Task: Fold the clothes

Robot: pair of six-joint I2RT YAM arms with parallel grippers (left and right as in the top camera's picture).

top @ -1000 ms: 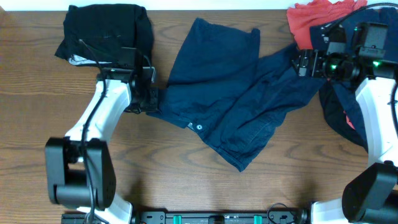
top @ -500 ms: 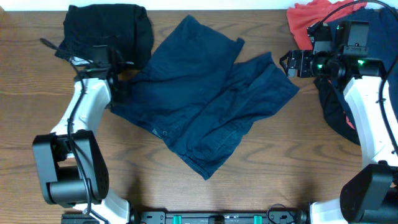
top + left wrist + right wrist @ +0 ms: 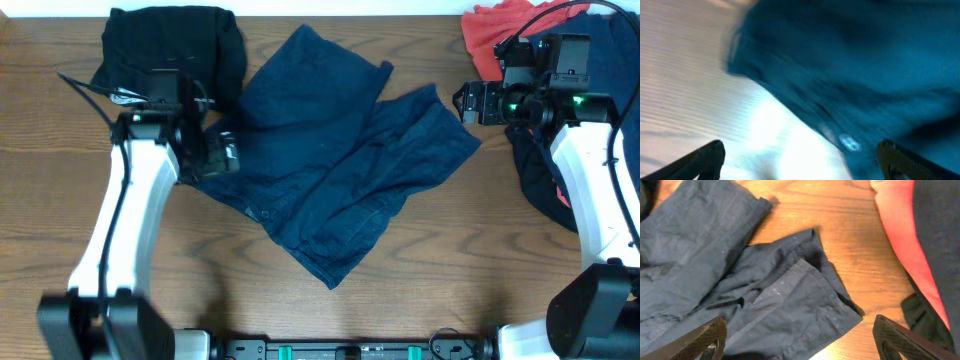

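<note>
My left gripper grabs the navy blue garment by its waistband edge (image 3: pixel 226 199) next, near the waistband's corner beyond the button (image 3: pixel 264 214), to spread it for folding.
The clothes lie spread over the table. A large navy blue trouser-like garment (image 3: pixel 330 165) lies crumpled in the middle, with a button (image 3: pixel 849 143) on its lower left waistband. My left gripper (image 3: pixel 226 157) hovers over that left edge, open and holding nothing (image 3: pixel 800 161); its view is blurred. Just off the garment's upper right corner (image 3: pixel 770 300), my right gripper (image 3: pixel 467 103) is open and empty (image 3: pixel 800 342). A black garment (image 3: pixel 170 45) is bunched at the back left. At the back right lies a coral red one (image 3: pixel 495 30).
Another dark navy garment (image 3: pixel 545 185) is heaped at the right edge beneath my right arm, next to the coral cloth (image 3: pixel 900 235). Bare wood table (image 3: pixel 450 260) shows in front of the navy garment and between it and the right pile.
The left gripper pulled the navy garment leftward, then opened and let go of its edge. The left arm has since risen. The right gripper has stayed open and almost still.
</note>
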